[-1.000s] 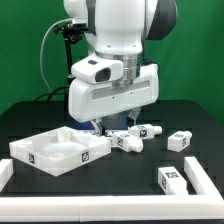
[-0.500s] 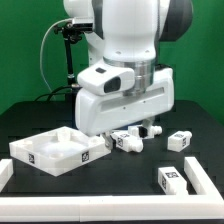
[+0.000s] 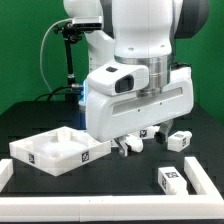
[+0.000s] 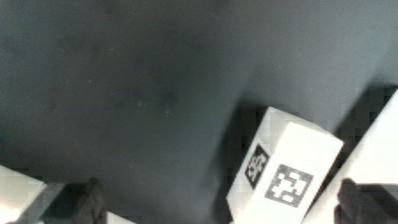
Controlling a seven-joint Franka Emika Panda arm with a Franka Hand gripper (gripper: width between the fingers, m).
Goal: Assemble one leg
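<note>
The tagged leg has a block-shaped body, and my gripper needs to grab the leg there next. It will then assemble one leg with the large white square panel.
In the wrist view a leg, a white block with a black-and-white tag, lies on the dark table between my two fingers. It is nearer the other finger, and neither finger touches it. My gripper is open and empty. In the exterior view my gripper hangs low over the table, just right of the large white square panel. It stands near the front-right leg, which is in plain view.
Another leg lies at the exterior view's right. A low white rail runs along the table's front. White edges of nearby parts show at the wrist view's borders.
The arm has swung toward the exterior view's right and come nearer, so the hand now covers the legs in the middle of the table. No part has moved.
</note>
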